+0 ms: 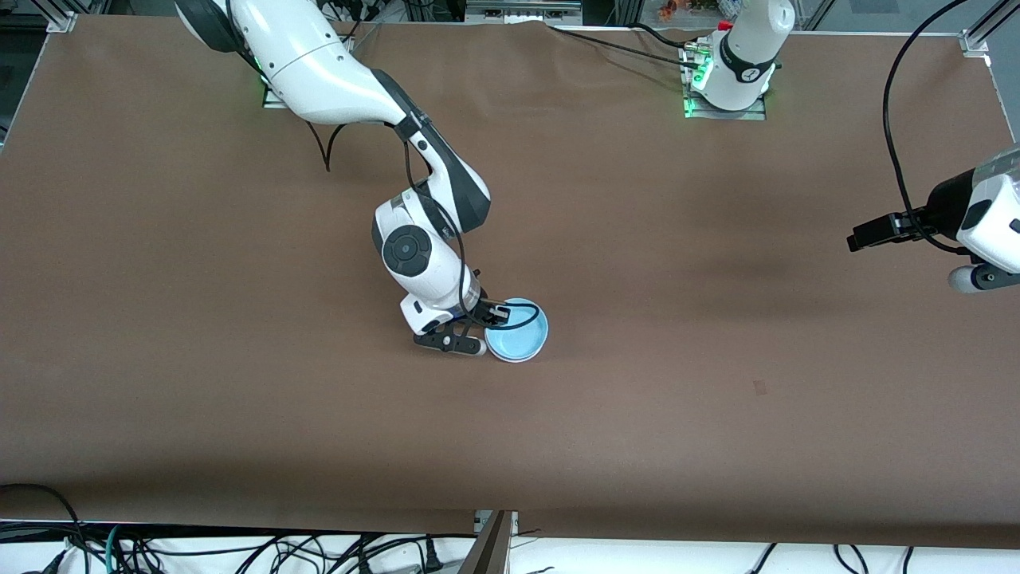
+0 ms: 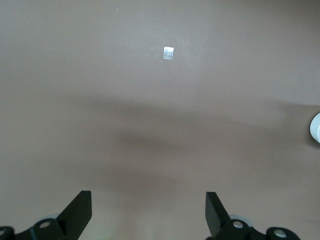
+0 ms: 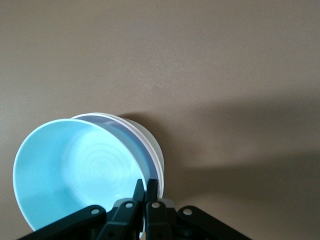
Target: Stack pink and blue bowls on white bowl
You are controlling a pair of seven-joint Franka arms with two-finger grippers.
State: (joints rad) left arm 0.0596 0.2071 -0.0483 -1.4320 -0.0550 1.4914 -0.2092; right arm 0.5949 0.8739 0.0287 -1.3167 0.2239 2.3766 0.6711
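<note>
The blue bowl's lower side [image 3: 134,143] is inside the pink bowl's pale rim [image 3: 149,147], so the blue bowl would stay in it and the right gripper needs to release the blue bowl.
The light blue bowl [image 1: 518,332] is at the middle of the table, tilted in the top of a stack. My right gripper [image 1: 492,316] is shut on its rim. In the right wrist view the gripper [image 3: 146,184] pinches the blue bowl [image 3: 75,170] at its edge. Under it show the thin pale rim of the pink bowl [image 3: 127,126] and the wall of the white bowl [image 3: 153,143]. In the front view only a white rim [image 1: 510,359] shows below the blue bowl. My left gripper [image 1: 976,279] waits open and empty over bare table at the left arm's end [image 2: 148,210].
The brown table cover [image 1: 717,446] stretches all around the stack. A small pale tape mark [image 1: 759,387] lies nearer the front camera, toward the left arm's end; it also shows in the left wrist view [image 2: 169,52]. Cables hang along the table's front edge.
</note>
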